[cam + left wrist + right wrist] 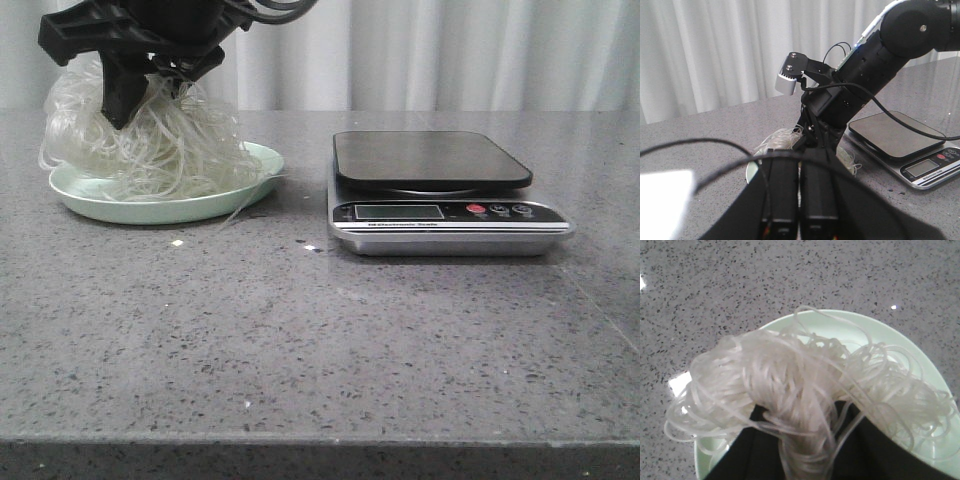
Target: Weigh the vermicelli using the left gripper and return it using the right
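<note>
The vermicelli in my right gripper rests heaped on the mint-green plate, with some strands sticking out past the rim. It would settle on the plate, so it is time to open my right gripper now.
The vermicelli (pixel 170 145), a loose whitish tangle, sits heaped on the mint-green plate (pixel 160 208) at the table's left. My right gripper (pixel 135 95) reaches across from above and is down in the heap. In the right wrist view its dark fingers (pixel 755 455) are shut on a bunch of vermicelli (pixel 790 375) over the plate (pixel 920 365). In the left wrist view my left gripper (pixel 800 155) is shut with nothing between its fingers. It points at the plate (pixel 753 170) and the right arm (pixel 850 95), short of both. The left gripper does not show in the front view.
A kitchen scale (pixel 430 160) with a dark platform and a silver base stands right of the plate, its platform bare (pixel 895 135). A grey speckled tabletop (pixel 300 340) runs to the front edge. White curtains hang behind.
</note>
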